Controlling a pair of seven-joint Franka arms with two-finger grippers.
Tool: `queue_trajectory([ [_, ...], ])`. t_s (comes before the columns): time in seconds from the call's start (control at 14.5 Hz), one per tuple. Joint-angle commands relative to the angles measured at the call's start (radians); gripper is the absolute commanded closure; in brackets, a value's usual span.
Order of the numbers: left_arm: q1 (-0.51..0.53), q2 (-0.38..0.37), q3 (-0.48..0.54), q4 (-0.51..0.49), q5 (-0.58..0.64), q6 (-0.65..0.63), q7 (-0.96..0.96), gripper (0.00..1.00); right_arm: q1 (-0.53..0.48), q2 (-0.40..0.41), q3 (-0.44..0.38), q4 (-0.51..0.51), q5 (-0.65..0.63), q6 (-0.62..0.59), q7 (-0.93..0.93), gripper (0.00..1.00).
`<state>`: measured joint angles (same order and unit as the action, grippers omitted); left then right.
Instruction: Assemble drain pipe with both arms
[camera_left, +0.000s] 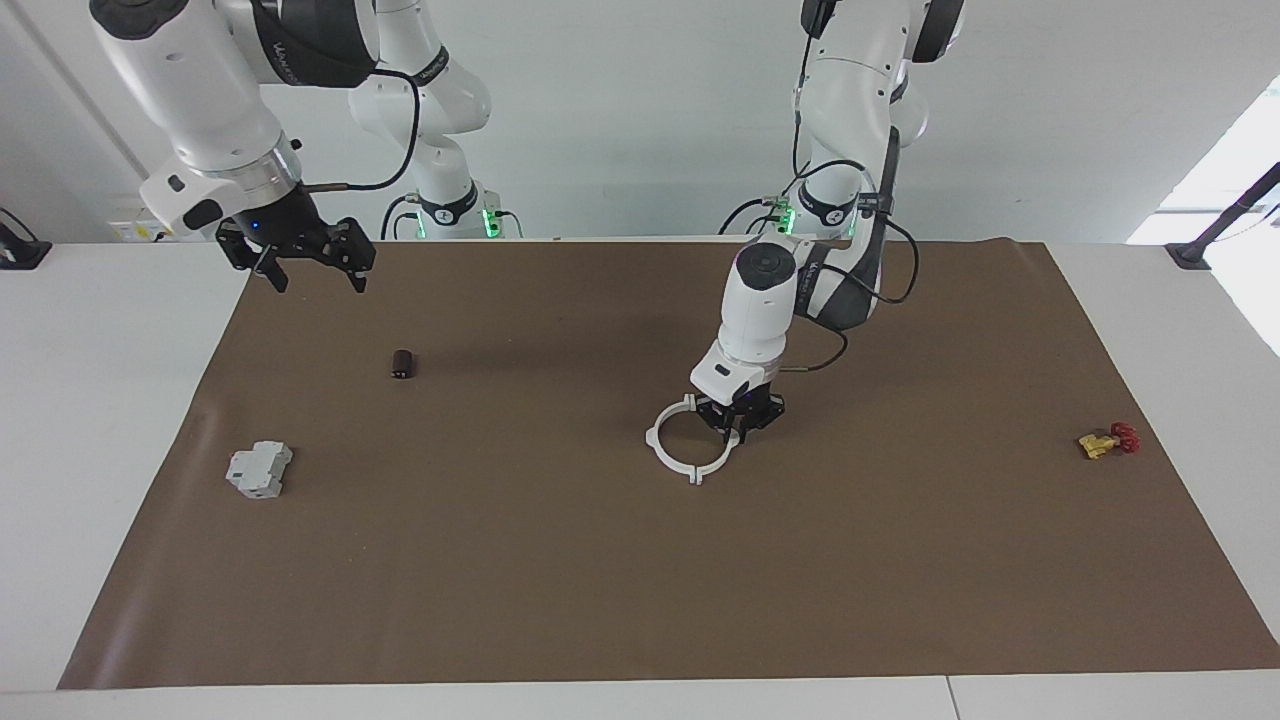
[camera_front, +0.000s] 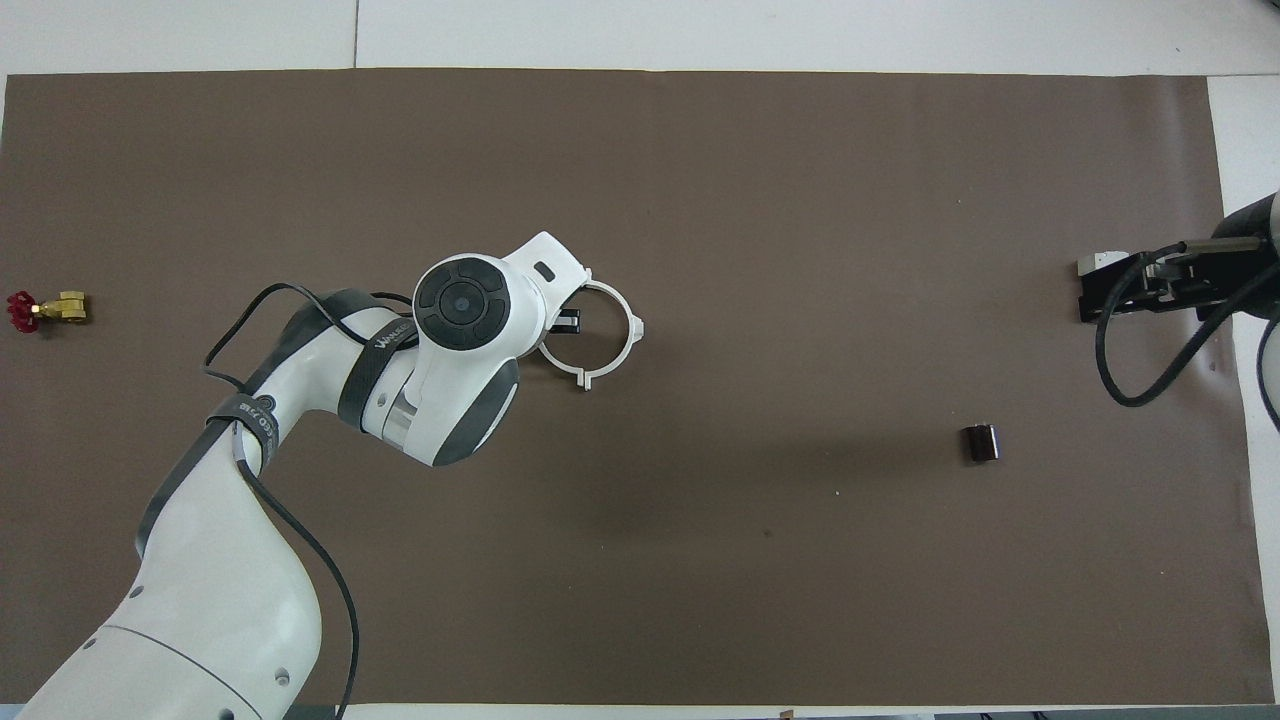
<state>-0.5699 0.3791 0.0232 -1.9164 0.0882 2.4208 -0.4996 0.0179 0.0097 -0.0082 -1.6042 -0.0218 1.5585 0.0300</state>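
Observation:
My left gripper is ready to open now. The white half-ring arc meets the other arc, flat on the brown mat, so the white half-ring arc would lie in place.
The pipe clamp (camera_left: 670, 462) lies flat on the brown mat as one closed white ring with tabs, near the table's middle. It also shows in the overhead view (camera_front: 629, 345). My left gripper (camera_left: 737, 430) points down at the ring's rim on the side toward the left arm's end, at or just above it. Its hand hides that part of the ring in the overhead view (camera_front: 567, 320). My right gripper (camera_left: 318, 272) is open, empty and raised near the middle of the mat's edge at the right arm's end, where it waits; it also shows in the overhead view (camera_front: 1125, 290).
A small dark cylinder (camera_left: 402, 364) (camera_front: 981, 443) and a grey boxy block (camera_left: 258, 470) lie toward the right arm's end. The right gripper partly covers the block (camera_front: 1098, 263) from above. A yellow and red valve (camera_left: 1104, 441) (camera_front: 42, 308) lies at the left arm's end.

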Motion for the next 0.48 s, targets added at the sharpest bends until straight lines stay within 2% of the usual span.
queue_trajectory([
  [0.0, -0.005, -0.023, 0.006, -0.032, 0.018, 0.023, -0.013, 1.00, -0.016, -0.005, 0.004, -0.006, 0.011, 0.020, -0.019, 0.00],
  [0.41, -0.011, -0.023, 0.006, -0.033, 0.019, 0.023, -0.011, 1.00, -0.016, -0.005, 0.004, -0.005, 0.013, 0.025, -0.015, 0.00],
])
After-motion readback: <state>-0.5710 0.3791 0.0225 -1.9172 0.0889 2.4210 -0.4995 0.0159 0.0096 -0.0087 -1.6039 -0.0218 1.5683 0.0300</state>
